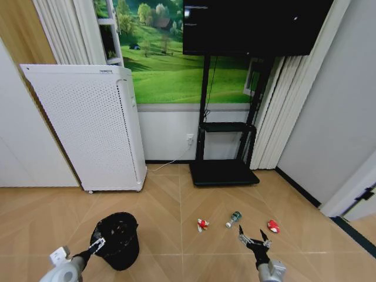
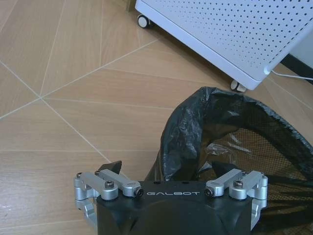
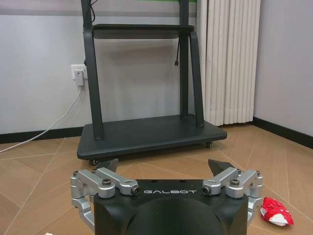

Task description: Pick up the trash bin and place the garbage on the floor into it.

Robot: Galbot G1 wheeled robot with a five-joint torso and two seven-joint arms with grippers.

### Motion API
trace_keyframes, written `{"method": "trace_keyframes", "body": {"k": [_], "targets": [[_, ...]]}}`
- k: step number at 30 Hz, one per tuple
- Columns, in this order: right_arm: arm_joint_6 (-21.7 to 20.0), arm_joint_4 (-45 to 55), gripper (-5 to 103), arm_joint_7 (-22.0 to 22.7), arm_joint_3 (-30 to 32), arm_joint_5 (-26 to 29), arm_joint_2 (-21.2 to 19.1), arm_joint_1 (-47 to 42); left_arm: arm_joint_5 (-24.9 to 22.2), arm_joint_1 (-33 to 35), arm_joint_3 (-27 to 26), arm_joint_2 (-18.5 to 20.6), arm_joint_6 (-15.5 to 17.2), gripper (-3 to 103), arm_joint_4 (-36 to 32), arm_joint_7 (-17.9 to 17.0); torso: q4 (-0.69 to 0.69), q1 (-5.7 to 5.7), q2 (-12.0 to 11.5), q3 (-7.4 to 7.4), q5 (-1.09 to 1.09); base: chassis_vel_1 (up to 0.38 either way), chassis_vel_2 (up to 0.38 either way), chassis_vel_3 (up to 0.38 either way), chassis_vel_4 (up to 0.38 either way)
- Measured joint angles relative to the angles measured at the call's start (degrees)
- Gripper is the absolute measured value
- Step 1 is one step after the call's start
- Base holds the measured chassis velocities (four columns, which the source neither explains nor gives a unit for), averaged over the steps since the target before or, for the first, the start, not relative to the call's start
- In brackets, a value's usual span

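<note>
The trash bin's round body spreads far wider than my open fingers, so my left gripper needs to grab the bin by its thin bag-covered rim next.
The trash bin (image 1: 117,239) is a small black round bin lined with a black bag, standing on the wood floor at the lower left. My left gripper (image 1: 97,245) is at its near-left rim and open; in the left wrist view the bag-covered rim (image 2: 195,122) lies between and just beyond the left gripper (image 2: 166,169) fingers. The garbage lies in a row to the right: a red-and-white wrapper (image 1: 202,224), a greenish bottle (image 1: 234,219) and a red scrap (image 1: 273,226) (image 3: 276,211). My right gripper (image 1: 254,238) (image 3: 164,164) hovers open between bottle and scrap, holding nothing.
A white perforated air purifier (image 1: 94,123) (image 2: 230,34) on castors stands behind the bin. A black TV stand (image 1: 222,171) (image 3: 146,134) with a flat base sits against the far wall, and a white cable (image 1: 167,164) runs to a socket. Open floor lies around the litter.
</note>
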Motion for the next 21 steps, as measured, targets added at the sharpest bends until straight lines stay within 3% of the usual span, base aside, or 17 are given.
{"method": "trace_keyframes", "body": {"k": [8, 13, 14, 16, 18, 19, 21], "targets": [[0.4, -0.3, 100, 0.0, -0.1, 0.0, 0.0, 0.0, 0.0, -0.1, -0.1, 0.2, 0.0, 101, 1.4, 0.1, 0.0, 0.0, 0.0, 0.0, 0.0, 0.0, 0.0, 0.0, 0.0], [0.7, -0.2, 100, -0.2, -0.4, 0.0, 0.0, -0.1, -0.6, -0.3, 0.1, -0.2, -0.1, 81, 1.2, -1.0, 0.0, 0.0, 0.0, 0.0, 0.0, 0.0, 0.0, 0.0, 0.0], [0.7, -0.2, 100, -0.2, -0.4, 0.0, 0.0, -0.1, -0.6, -0.3, 0.1, -0.2, -0.1, 81, 1.2, -1.0, 0.0, 0.0, 0.0, 0.0, 0.0, 0.0, 0.0, 0.0, 0.0], [0.8, -0.2, 100, -0.3, -0.4, 0.0, 0.0, 0.0, -1.1, -0.3, 0.2, -0.3, -0.1, 71, 1.0, -1.2, 0.0, 0.0, 0.0, 0.0, 0.0, 0.0, 0.0, 0.0, 0.0], [0.8, -0.2, 100, -0.3, -0.4, 0.0, 0.0, 0.0, -1.3, -0.3, 0.2, -0.3, -0.1, 71, 0.9, -1.2, 0.0, 0.0, 0.0, 0.0, 0.0, 0.0, 0.0, 0.0, 0.0], [0.9, -0.2, 100, -0.4, -0.5, 0.0, 0.0, 0.1, -1.6, -0.3, 0.2, -0.3, -0.1, 59, 0.9, -1.2, 0.0, 0.0, 0.0, 0.0, 0.0, 0.0, 0.0, 0.0, 0.0], [1.0, -0.2, 100, -0.5, -0.5, 0.0, 0.0, 0.1, -1.8, -0.3, 0.2, -0.3, -0.1, 59, 0.9, -1.2, 0.0, 0.0, 0.0, 0.0, 0.0, 0.0, 0.0, 0.0, 0.0]]}}
